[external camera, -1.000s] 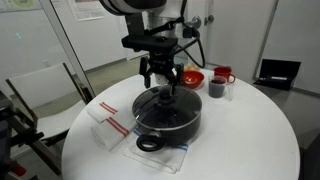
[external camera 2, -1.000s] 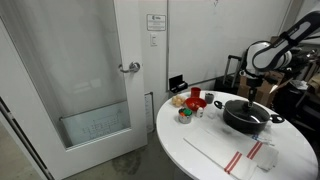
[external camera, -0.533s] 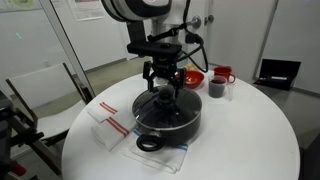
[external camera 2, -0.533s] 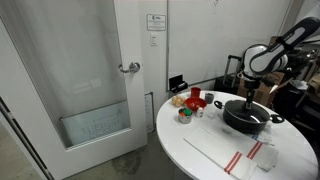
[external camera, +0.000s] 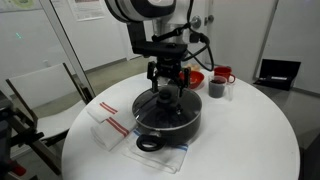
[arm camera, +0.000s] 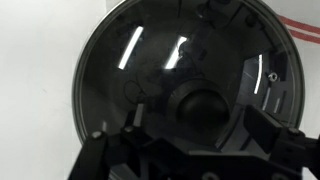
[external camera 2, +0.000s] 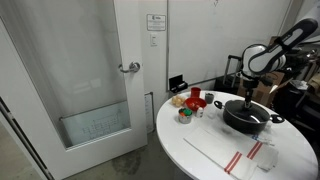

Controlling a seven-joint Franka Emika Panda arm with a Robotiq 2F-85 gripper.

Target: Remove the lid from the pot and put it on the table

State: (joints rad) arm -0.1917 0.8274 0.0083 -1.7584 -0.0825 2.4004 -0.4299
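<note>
The lid's black knob [external camera: 166, 96] [arm camera: 203, 106] lies midway between my fingertips and closing now would catch it, so it is time for my gripper to close on the knob.
The wide black pot [external camera: 170, 122] stands on the round white table [external camera: 250, 140], with a loop handle toward the front. The clear glass lid [external camera: 160, 103] sits on it, closed. My gripper [external camera: 167, 88] hangs just above the lid's middle. In the wrist view the lid [arm camera: 130, 70] fills the frame. Its black knob [arm camera: 198, 108] lies between my two fingers [arm camera: 262, 125], which stand apart on either side of it without touching. The gripper [arm camera: 198, 128] is open and empty. The pot [external camera 2: 248, 117] and gripper [external camera 2: 250, 92] also show in an exterior view.
A red bowl [external camera: 192, 77], a red mug [external camera: 223, 74] and a dark cup [external camera: 216, 89] stand behind the pot. Red-striped white cloths [external camera: 110, 124] lie beside the pot, and a blue-striped one under it. A chair [external camera: 40, 90] stands beside the table, and a glass door [external camera 2: 85, 80] is nearby.
My gripper has shifted slightly sideways over the lid and turned a little about its axis; it stays open. The pot and lid have not moved.
</note>
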